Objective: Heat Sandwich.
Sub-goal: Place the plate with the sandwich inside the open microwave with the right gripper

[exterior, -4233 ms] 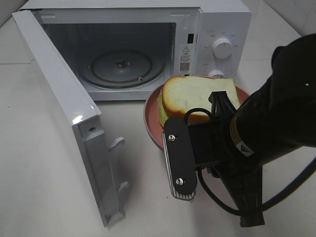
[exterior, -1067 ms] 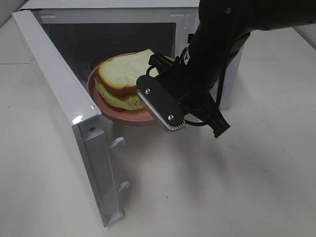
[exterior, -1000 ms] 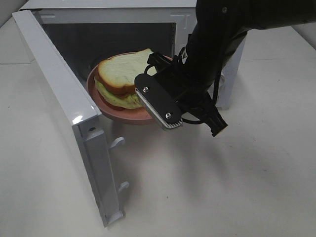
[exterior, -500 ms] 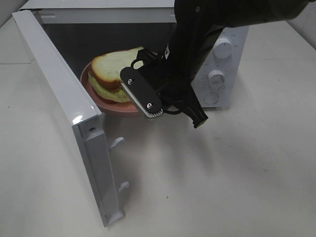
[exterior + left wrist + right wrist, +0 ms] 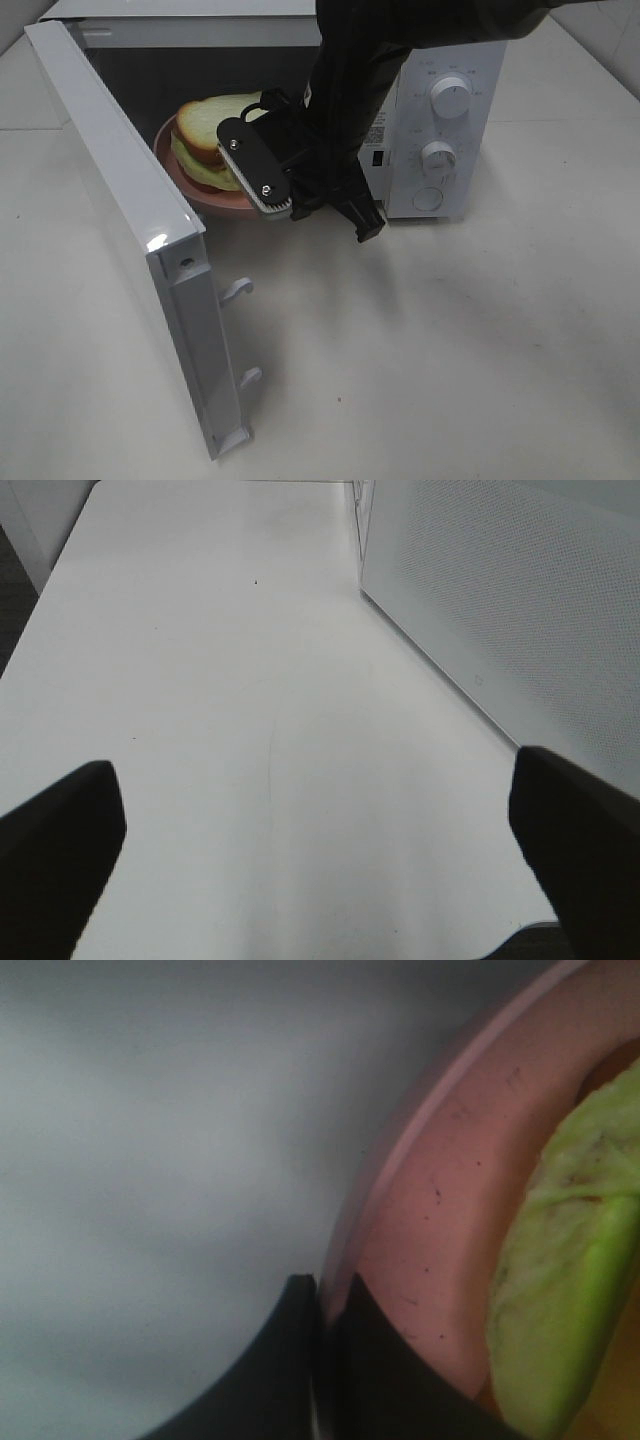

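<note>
The plate's near rim (image 5: 215, 208) sticks out past the microwave hollow's front edge (image 5: 310, 210), so it's too early for my right gripper to let go. It should keep hold of the plate and move about 10 cm farther into the microwave and about 1 cm down first, so that the plate sits on the microwave's bottom.
The sandwich (image 5: 208, 132), white bread with green filling, lies on the round pink plate (image 5: 200, 190). My right gripper (image 5: 252, 172) is shut on the plate's near rim and holds it at the mouth of the open microwave (image 5: 440, 60), partly inside the cavity. In the right wrist view the dark fingers (image 5: 300, 1360) pinch the pink rim (image 5: 430, 1220), with the sandwich's green filling (image 5: 560, 1290) beside them. My left gripper (image 5: 320, 830) is open and empty over bare table, and it is out of the exterior view.
The microwave door (image 5: 130, 210) stands swung open to the left, with its latch hooks facing the right. Its outer face shows in the left wrist view (image 5: 520, 610). Two dials (image 5: 447, 97) sit on the microwave's right panel. A white table (image 5: 450, 350) lies in front.
My right gripper has carried the plate with the sandwich from in front of the microwave to the left and back, into the cavity opening.
</note>
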